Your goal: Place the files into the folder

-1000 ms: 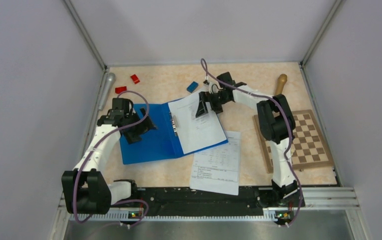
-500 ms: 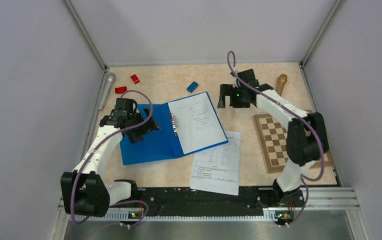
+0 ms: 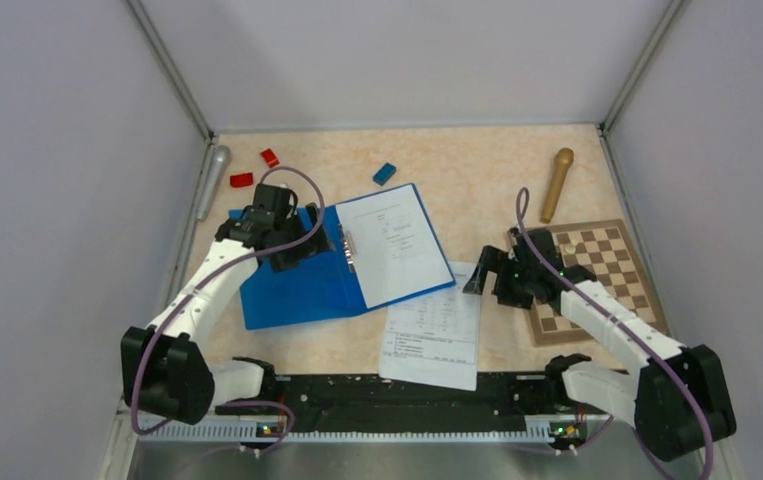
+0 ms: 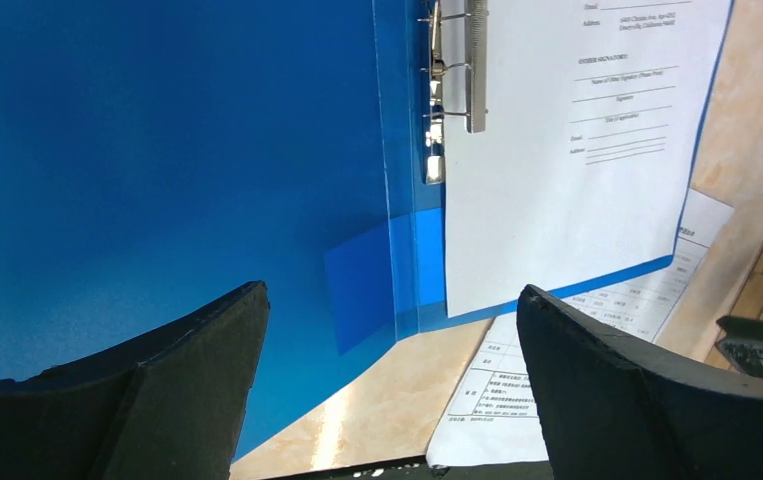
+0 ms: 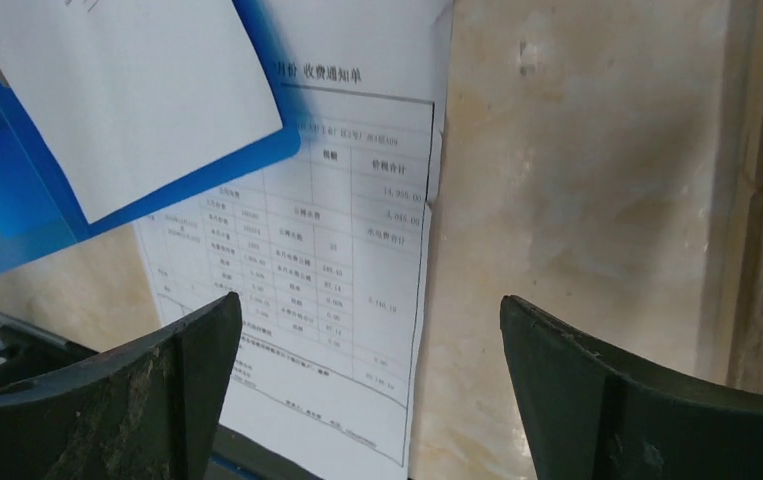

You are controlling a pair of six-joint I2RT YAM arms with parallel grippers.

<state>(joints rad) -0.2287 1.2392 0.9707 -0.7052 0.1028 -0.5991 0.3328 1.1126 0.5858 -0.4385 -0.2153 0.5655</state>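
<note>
My right gripper should next pinch the loose printed sheet by its long edge nearest the chessboard (image 5: pixel 427 240), so the sheet can be lifted and laid on top of the page in the open folder.
The blue folder (image 3: pixel 287 290) lies open on the table, its metal clip (image 3: pixel 347 248) along the spine. One white sheet of the files (image 3: pixel 394 245) lies flat on its right half. More of the files, a printed sheet with tables (image 3: pixel 435 330), lie on the table by the near edge, one corner tucked under the folder. My left gripper (image 3: pixel 295 252) hovers open over the folder's left cover (image 4: pixel 157 150), nothing between its fingers (image 4: pixel 207 340). My right gripper (image 3: pixel 482 280) hangs open just right of the loose sheet (image 5: pixel 347 250), above that sheet's right edge and holding nothing.
A wooden chessboard (image 3: pixel 597 275) lies at the right, under my right arm. Beyond it lies a wooden pestle (image 3: pixel 557 182). Along the back sit a small blue block (image 3: pixel 385 173), two red blocks (image 3: pixel 270 157) and a grey cylinder (image 3: pixel 212 180). Grey walls enclose three sides.
My right gripper let go of the sheet over the folder, opened wider and swung back to the near right beside the loose sheet. My left gripper shifted slightly right over the left cover.
</note>
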